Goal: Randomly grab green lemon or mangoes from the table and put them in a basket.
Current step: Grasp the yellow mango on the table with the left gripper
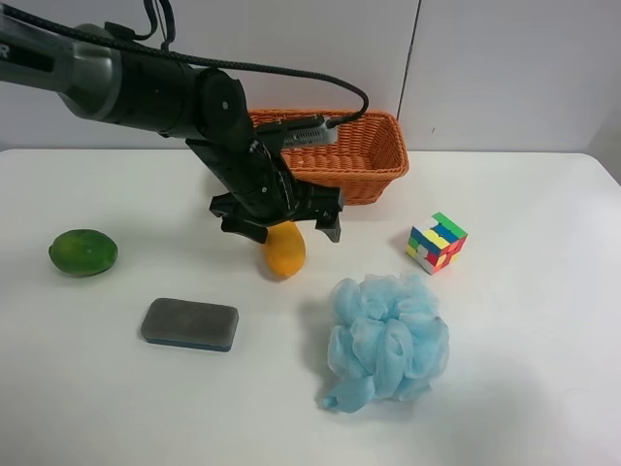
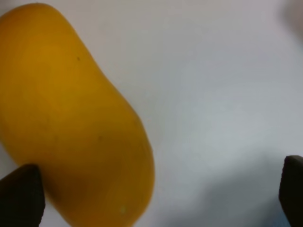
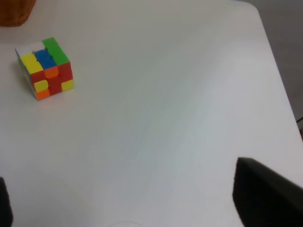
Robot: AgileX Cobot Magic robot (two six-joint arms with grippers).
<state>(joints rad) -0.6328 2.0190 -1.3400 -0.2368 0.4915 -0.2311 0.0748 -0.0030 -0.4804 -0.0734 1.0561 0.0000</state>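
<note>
I should lower my left gripper before it closes on the yellow-orange mango (image 1: 284, 250), because its fingers are still above the mango and short of its sides.
The yellow-orange mango (image 1: 284, 250) lies on the white table (image 1: 543, 320), in front of the orange wicker basket (image 1: 359, 155). My left gripper (image 1: 282, 229) is open just above it, one finger on each side. In the left wrist view the mango (image 2: 71, 118) fills the left half of the frame, close to one fingertip (image 2: 21, 194); the left gripper (image 2: 156, 198) holds nothing. The green lemon (image 1: 83, 252) lies alone at the exterior high view's left. My right gripper (image 3: 135, 208) is open and empty over bare table; its arm is out of the exterior high view.
A coloured puzzle cube (image 1: 436, 242) stands near the basket's front corner and shows in the right wrist view (image 3: 45, 68). A blue bath pouf (image 1: 388, 340) and a grey-blue sponge block (image 1: 190, 323) lie in front of the mango. The basket's corner (image 3: 16, 12) shows in the right wrist view.
</note>
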